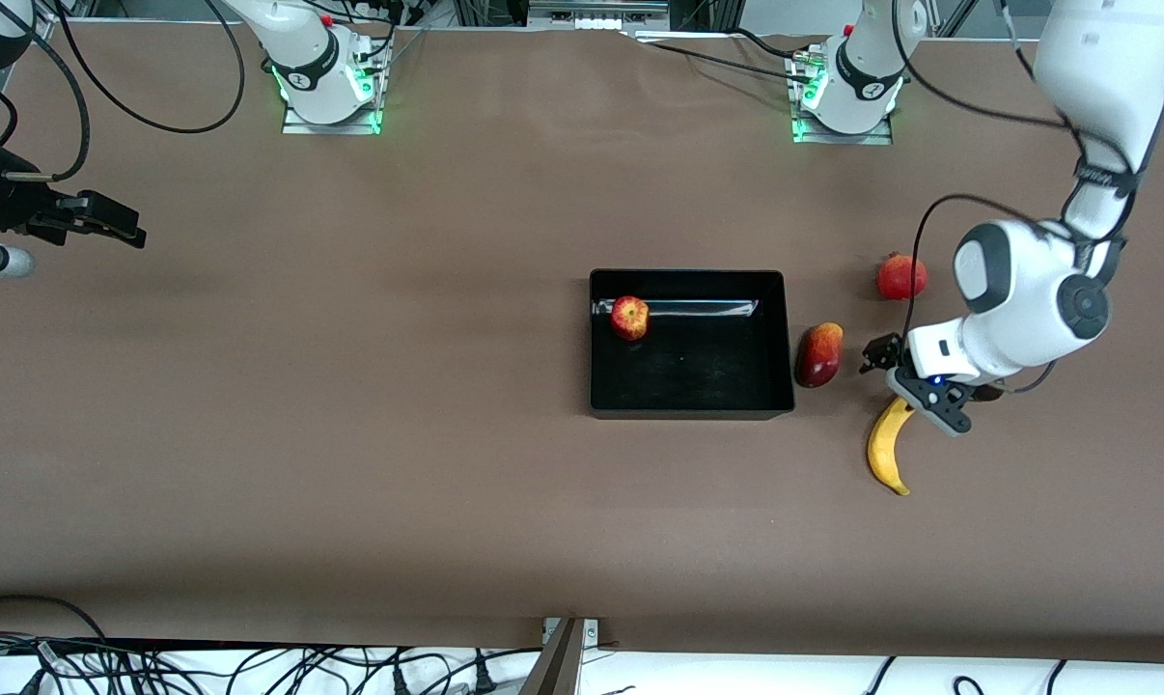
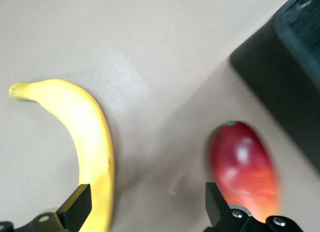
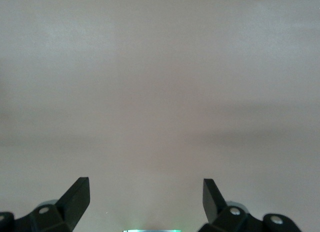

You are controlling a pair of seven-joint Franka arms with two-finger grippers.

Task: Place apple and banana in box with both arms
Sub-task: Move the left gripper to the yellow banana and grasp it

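The left gripper isn't ready to close on the banana yet: one finger is over the banana's body in the left wrist view. The robot should first move the left gripper about 4 cm across, away from the mango, and lower it about 3 cm to bring its fingers to either side of the banana's curved body.
The small red apple [image 1: 629, 318] with yellowish blotches lies in the black box [image 1: 788, 333], in the corner toward the robots' bases and the right arm's end. The yellow banana [image 1: 887, 451] lies on the table beside the box, toward the left arm's end. My left gripper [image 1: 883, 362] is open and empty, low over the table between the banana's upper end and the oval fruit. In the left wrist view the banana [image 2: 85, 137] runs past one fingertip [image 2: 77, 204]. My right gripper [image 1: 109, 224] is open and empty, waiting at the right arm's end of the table.
An elongated dark-red-and-orange oval fruit [image 1: 819, 354] lies right beside the box wall; it also shows in the left wrist view [image 2: 245, 169]. A larger plain red round fruit with a crown tip [image 1: 901, 276] sits farther from the camera. Bare brown table surrounds them.
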